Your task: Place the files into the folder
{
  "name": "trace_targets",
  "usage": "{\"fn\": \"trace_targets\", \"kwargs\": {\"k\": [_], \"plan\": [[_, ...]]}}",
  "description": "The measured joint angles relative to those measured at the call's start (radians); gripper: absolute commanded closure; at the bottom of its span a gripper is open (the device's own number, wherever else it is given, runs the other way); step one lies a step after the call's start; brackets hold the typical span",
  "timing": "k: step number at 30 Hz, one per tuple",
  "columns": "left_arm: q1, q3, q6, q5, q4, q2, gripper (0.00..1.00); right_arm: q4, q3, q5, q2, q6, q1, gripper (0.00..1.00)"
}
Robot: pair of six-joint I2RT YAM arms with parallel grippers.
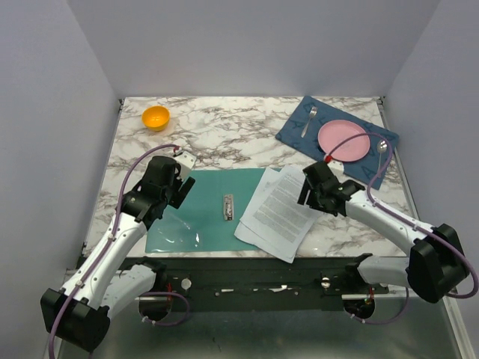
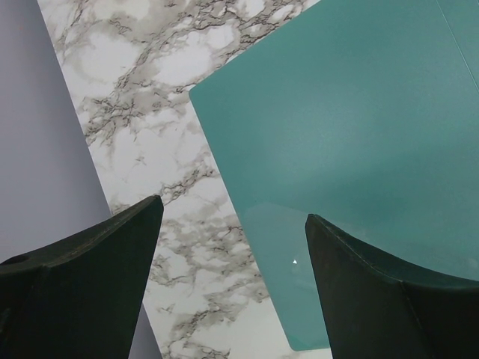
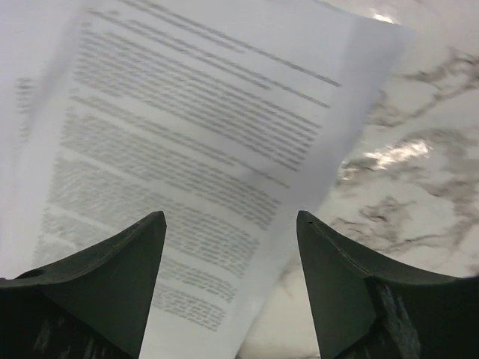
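Note:
My right gripper grabs the top file by its long outer edge next, away from the metal clip [image 1: 227, 207], so the file stays free to lie inside the folder.
The teal-green folder [image 1: 202, 213] lies flat on the marble table, with a metal clip [image 1: 227, 207] at its middle. The files [image 1: 278, 212], white printed sheets, lie fanned over the folder's right part and the table. My left gripper [image 1: 179, 187] is open and empty above the folder's left far corner; that corner shows in the left wrist view [image 2: 352, 127]. My right gripper [image 1: 308, 193] is open and empty above the right edge of the files, whose printed text fills the right wrist view [image 3: 187, 142].
An orange bowl [image 1: 156, 117] stands at the far left. A dark blue placemat [image 1: 337, 138] at the far right carries a pink plate [image 1: 343, 140], a fork [image 1: 308, 120] and a spoon [image 1: 382, 147]. Grey walls enclose the table.

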Motion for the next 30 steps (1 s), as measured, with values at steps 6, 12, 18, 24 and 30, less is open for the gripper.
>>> {"fn": "trace_targets", "kwargs": {"k": [6, 12, 18, 24, 30], "plan": [[0.0, 0.006, -0.001, 0.001, -0.001, 0.022, 0.09, -0.048, -0.048, -0.009, 0.046, 0.043, -0.098, 0.2], [0.0, 0.021, 0.0, 0.001, -0.002, 0.026, 0.08, -0.025, -0.063, -0.039, 0.074, 0.06, -0.118, 0.27], [0.0, 0.021, 0.001, 0.0, -0.003, 0.026, 0.01, 0.048, -0.124, -0.09, 0.097, 0.084, -0.142, 0.44], [0.0, 0.021, 0.009, -0.013, -0.003, 0.026, 0.01, 0.1, -0.16, -0.122, 0.053, 0.109, -0.145, 0.63], [0.0, 0.013, 0.021, -0.027, 0.002, 0.026, 0.01, 0.109, -0.167, -0.14, -0.023, 0.107, -0.145, 0.76]]}}
